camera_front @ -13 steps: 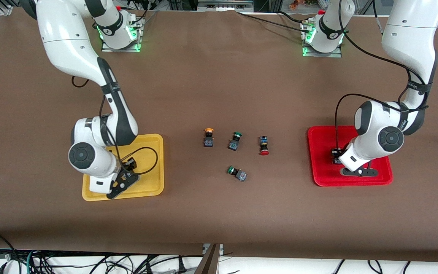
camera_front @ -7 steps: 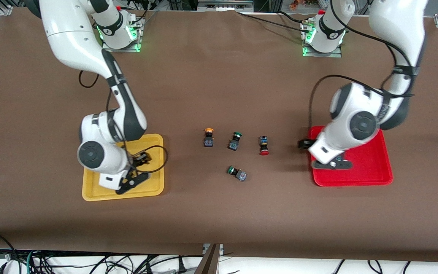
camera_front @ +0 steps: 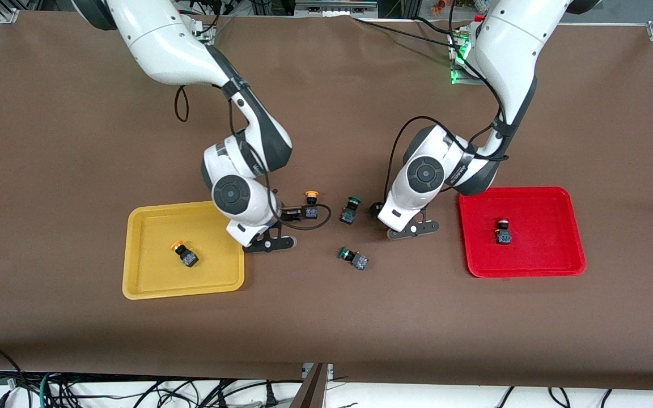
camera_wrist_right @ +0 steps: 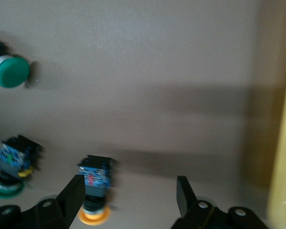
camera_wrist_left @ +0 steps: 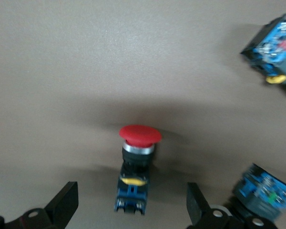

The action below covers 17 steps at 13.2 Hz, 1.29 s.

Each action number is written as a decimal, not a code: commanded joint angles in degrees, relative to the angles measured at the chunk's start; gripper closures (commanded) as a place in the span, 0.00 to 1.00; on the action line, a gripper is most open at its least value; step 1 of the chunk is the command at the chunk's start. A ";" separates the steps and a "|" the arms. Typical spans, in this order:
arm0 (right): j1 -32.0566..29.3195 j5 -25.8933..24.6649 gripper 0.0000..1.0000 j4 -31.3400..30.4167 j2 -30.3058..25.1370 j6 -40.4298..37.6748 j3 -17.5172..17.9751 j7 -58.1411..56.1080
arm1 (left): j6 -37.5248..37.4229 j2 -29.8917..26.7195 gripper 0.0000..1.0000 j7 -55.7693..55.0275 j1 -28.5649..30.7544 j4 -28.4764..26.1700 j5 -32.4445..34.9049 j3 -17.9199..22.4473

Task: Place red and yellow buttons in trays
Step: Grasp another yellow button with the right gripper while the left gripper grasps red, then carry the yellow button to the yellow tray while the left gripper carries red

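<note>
The robot's left gripper will next grab the second red button by its black body (camera_wrist_left: 135,171) behind the red cap, to add the button to the red tray.
A yellow button (camera_front: 185,255) lies in the yellow tray (camera_front: 151,226). A red button (camera_front: 503,232) lies in the red tray (camera_front: 553,209). My right gripper (camera_front: 295,214) is open, low beside the loose yellow button (camera_front: 310,207). In the right wrist view that button (camera_wrist_right: 95,183) lies just inside one finger (camera_wrist_right: 74,194) of the open gripper (camera_wrist_right: 130,198). My left gripper (camera_front: 380,211) is open, low over the second red button, which the hand hides in the front view. In the left wrist view that button (camera_wrist_left: 136,164) lies between the fingers of the gripper (camera_wrist_left: 131,210), untouched.
Two green-capped buttons lie mid-table, one (camera_front: 350,209) between the two grippers, one (camera_front: 353,258) nearer the front camera. They also show in the right wrist view (camera_wrist_right: 10,71) (camera_wrist_right: 9,169). The yellow tray's rim (camera_wrist_right: 283,143) is near the right gripper.
Both grippers left their trays, each leaving a button there, and swung to the middle of the table: the right to the loose yellow button, the left over the loose red one.
</note>
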 commanded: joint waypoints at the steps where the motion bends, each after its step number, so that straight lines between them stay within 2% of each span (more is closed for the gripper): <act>1: 1.95 1.78 0.14 -0.24 1.65 3.29 0.11 10.97 | 1.69 1.16 0.07 -1.70 -0.81 -0.12 1.20 0.39; 2: 2.83 1.70 0.14 -0.24 2.44 4.35 0.11 13.35 | 1.78 1.16 0.41 -1.79 -0.81 -0.47 1.12 0.39; 3: 4.06 1.70 0.14 -0.42 2.88 5.58 0.11 14.59 | 1.78 1.16 0.61 -2.22 -0.81 -0.48 1.12 0.39; 5: 5.04 1.61 0.15 -2.08 2.88 6.81 0.11 14.69 | 1.61 1.16 0.89 -2.40 -0.81 -0.48 1.12 0.39; 7: 5.21 1.61 0.23 -3.05 2.88 6.99 0.11 14.78 | 1.00 0.55 0.91 -2.14 -0.28 -0.04 1.12 0.48; 9: 5.83 1.61 0.42 -5.07 2.71 7.78 0.11 14.61 | -3.89 -2.17 0.92 -1.26 1.64 1.71 1.12 1.27; 10: 5.74 1.44 0.52 -5.34 2.45 7.53 0.11 14.08 | -8.89 -2.97 0.91 1.70 3.39 4.24 1.12 1.36; 12: 5.48 1.17 0.84 -5.16 1.66 7.09 -0.06 12.85 | -20.31 -3.33 0.91 12.39 8.05 10.65 1.12 1.27; 13: 5.04 0.91 0.92 -4.81 1.04 5.43 -0.41 11.63 | -23.76 -3.24 0.90 17.06 10.25 12.42 1.20 1.36; 15: 1.98 0.29 0.95 -3.07 -1.06 -1.06 -0.50 5.06 | -25.37 -3.59 0.88 26.29 14.81 12.53 3.90 1.80; 17: -1.63 -3.47 0.95 -2.35 -3.08 -7.21 -1.38 -4.51 | -25.20 -3.42 0.88 34.74 19.56 12.01 8.74 1.71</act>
